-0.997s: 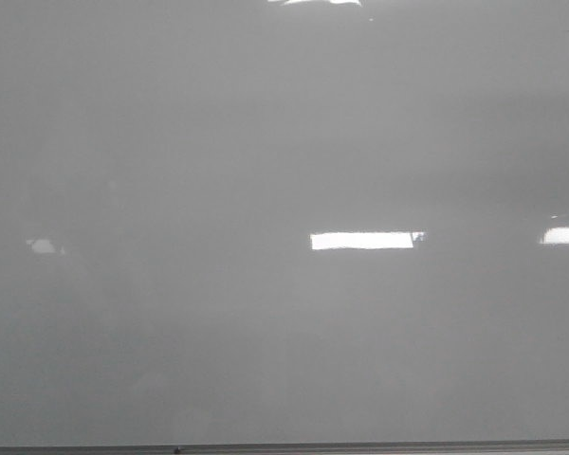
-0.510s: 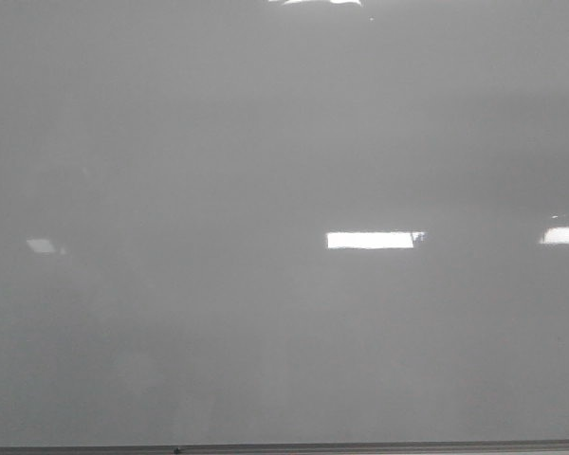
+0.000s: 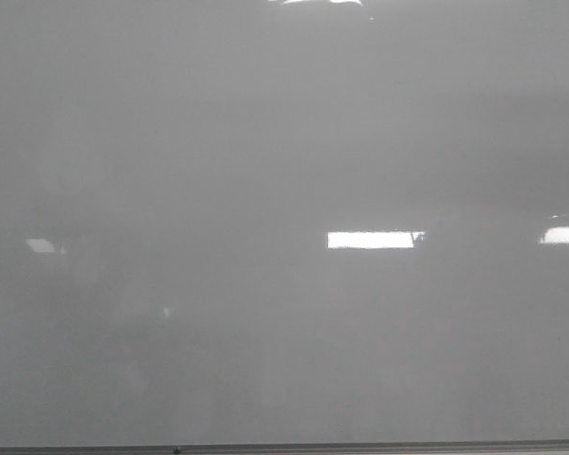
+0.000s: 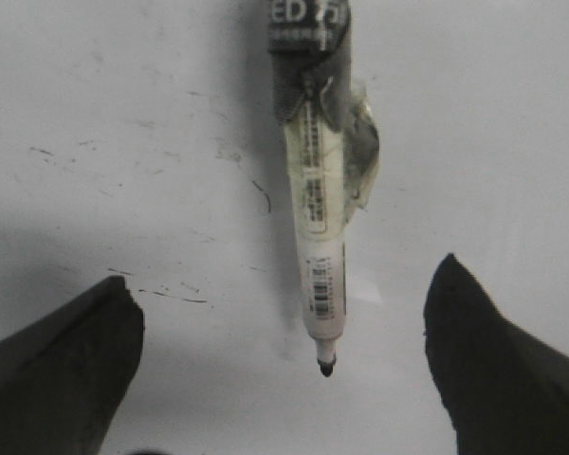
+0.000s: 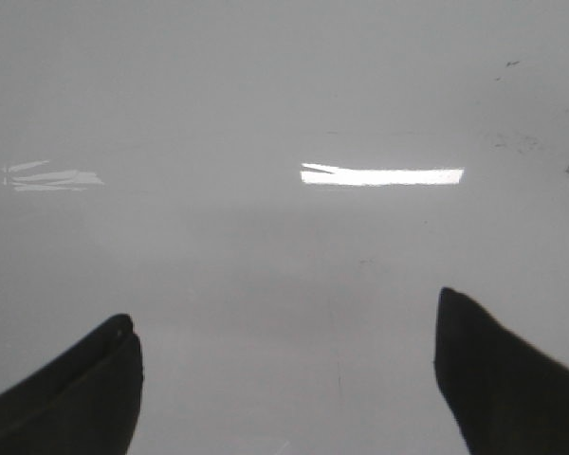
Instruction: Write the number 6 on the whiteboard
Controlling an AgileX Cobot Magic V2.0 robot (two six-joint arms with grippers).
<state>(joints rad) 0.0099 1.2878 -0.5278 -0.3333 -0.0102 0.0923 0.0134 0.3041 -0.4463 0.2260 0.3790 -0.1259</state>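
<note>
My left gripper should go lower before it closes on the marker, because its fingers are above the white marker's body (image 4: 320, 284) and short of the whiteboard's pale surface.
The whiteboard (image 3: 284, 142) is glossy pale grey and fills the front view; no number 6 shows on it in any view. In the left wrist view my left gripper (image 4: 284, 275) is open over the board (image 4: 123, 95), its dark fingers (image 4: 66, 360) wide apart. A white marker (image 4: 321, 218) with a taped dark end lies on the surface below, between them, touching neither finger, its black tip (image 4: 325, 368) toward the bottom of the view. My right gripper (image 5: 284, 306) is open and empty over bare board (image 5: 266, 95). Neither gripper shows in the front view.
A thin dark frame edge (image 3: 360, 445) runs along the bottom of the front view. Bright rectangular glare patches (image 3: 375, 240) lie on the board. Faint old smudges and short strokes (image 4: 171, 296) mark the surface near the left gripper, and a few (image 5: 512, 142) near the right.
The central glare patch has grown shorter at its left end. A small bright speck now shows at lower left. No drawn line has appeared.
</note>
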